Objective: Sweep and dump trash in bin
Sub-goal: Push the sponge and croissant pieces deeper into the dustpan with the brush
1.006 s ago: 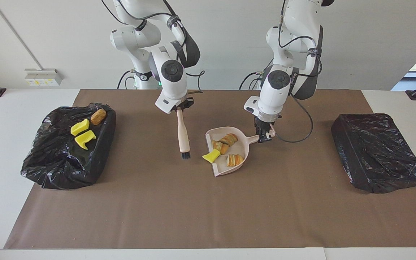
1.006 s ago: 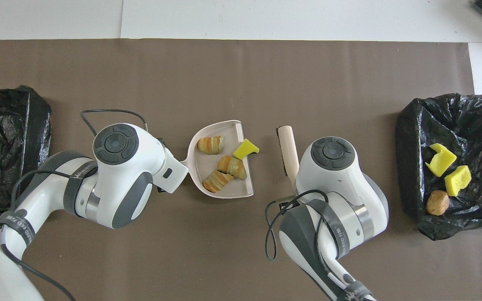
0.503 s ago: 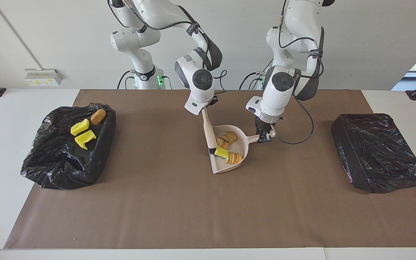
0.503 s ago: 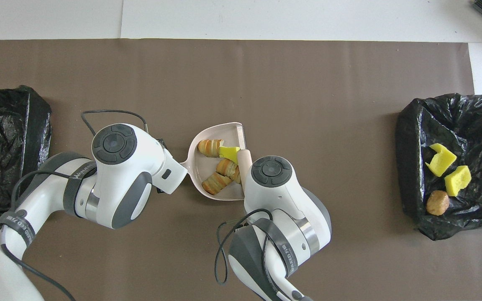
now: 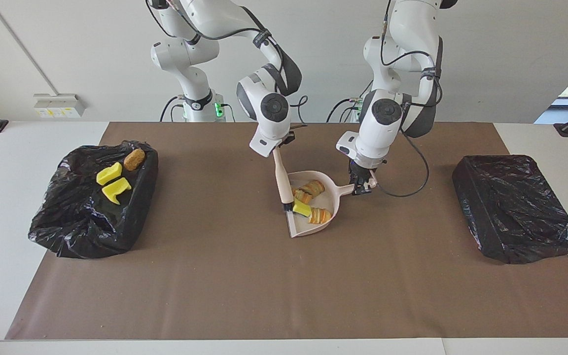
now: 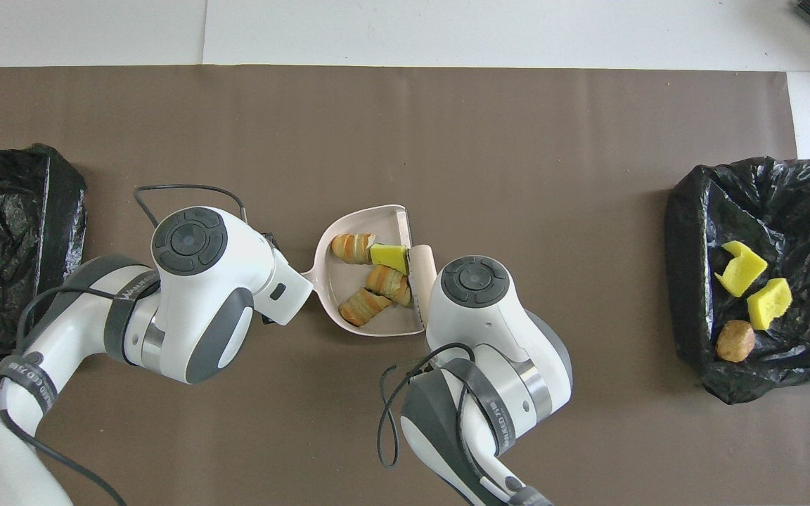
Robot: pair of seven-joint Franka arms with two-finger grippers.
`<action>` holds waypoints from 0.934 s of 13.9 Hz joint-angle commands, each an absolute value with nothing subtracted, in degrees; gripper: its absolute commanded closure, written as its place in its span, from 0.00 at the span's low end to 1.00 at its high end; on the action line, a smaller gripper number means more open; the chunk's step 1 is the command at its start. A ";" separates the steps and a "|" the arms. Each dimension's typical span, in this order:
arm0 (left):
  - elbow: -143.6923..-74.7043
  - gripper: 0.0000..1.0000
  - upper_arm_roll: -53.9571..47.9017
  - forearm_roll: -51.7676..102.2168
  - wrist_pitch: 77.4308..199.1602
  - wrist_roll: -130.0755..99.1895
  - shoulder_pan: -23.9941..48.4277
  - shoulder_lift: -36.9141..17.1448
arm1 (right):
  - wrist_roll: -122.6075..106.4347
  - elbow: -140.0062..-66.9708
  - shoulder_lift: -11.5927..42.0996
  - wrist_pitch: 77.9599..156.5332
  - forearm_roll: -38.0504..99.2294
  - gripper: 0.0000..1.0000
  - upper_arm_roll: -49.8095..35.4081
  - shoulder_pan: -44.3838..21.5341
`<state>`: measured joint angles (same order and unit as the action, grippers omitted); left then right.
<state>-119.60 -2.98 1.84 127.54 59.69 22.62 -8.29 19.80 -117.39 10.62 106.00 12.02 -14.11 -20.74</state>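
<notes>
The brush [image 6: 421, 278] is at the dustpan's open edge, so my right gripper should move it toward the mat before opening.
My left gripper [image 5: 361, 186] is shut on the handle of the pale pink dustpan [image 5: 308, 230], which rests on the brown mat. Three striped croissant pieces [image 5: 312, 188] and one yellow chunk [image 5: 302, 209] lie in the dustpan [image 6: 331, 270]. My right gripper [image 5: 275, 147] is shut on a brush [image 5: 282, 180] with a pale handle. The brush's dark bristles [image 5: 287, 206] stand at the pan's open edge, beside the yellow chunk [image 6: 389, 256]. In the overhead view both grippers are hidden under their wrists.
A black-bagged bin [image 5: 91, 222] at the right arm's end of the table holds two yellow chunks [image 5: 109, 173] and a brown bun [image 5: 134, 159]. Another black-bagged bin [image 5: 515, 207] stands at the left arm's end.
My right arm swung the brush to the dustpan and pushed the yellow chunk from the pan's lip inside. The brush then eased back a little to the open edge.
</notes>
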 commanded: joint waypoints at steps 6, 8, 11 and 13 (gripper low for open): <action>-119.71 1.00 -3.51 2.99 128.24 61.78 17.60 -6.77 | 34.09 -119.44 4.50 99.78 7.91 1.00 -14.76 -21.27; -119.53 1.00 -3.25 2.99 127.09 64.41 15.92 -4.84 | 35.77 -121.36 0.98 98.61 9.31 1.00 -14.85 -23.88; -117.08 1.00 -3.25 3.08 122.46 73.52 8.29 -1.68 | 37.01 -131.01 -4.11 111.22 17.91 1.00 -14.85 -27.85; -113.92 1.00 -3.16 3.86 116.66 81.87 1.27 -0.18 | 36.04 -133.41 -4.66 113.73 18.98 1.00 -14.85 -28.39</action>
<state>-116.28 -2.67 2.07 122.17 74.31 7.39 -2.94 36.64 -128.26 -1.66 110.00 16.97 -14.71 -28.79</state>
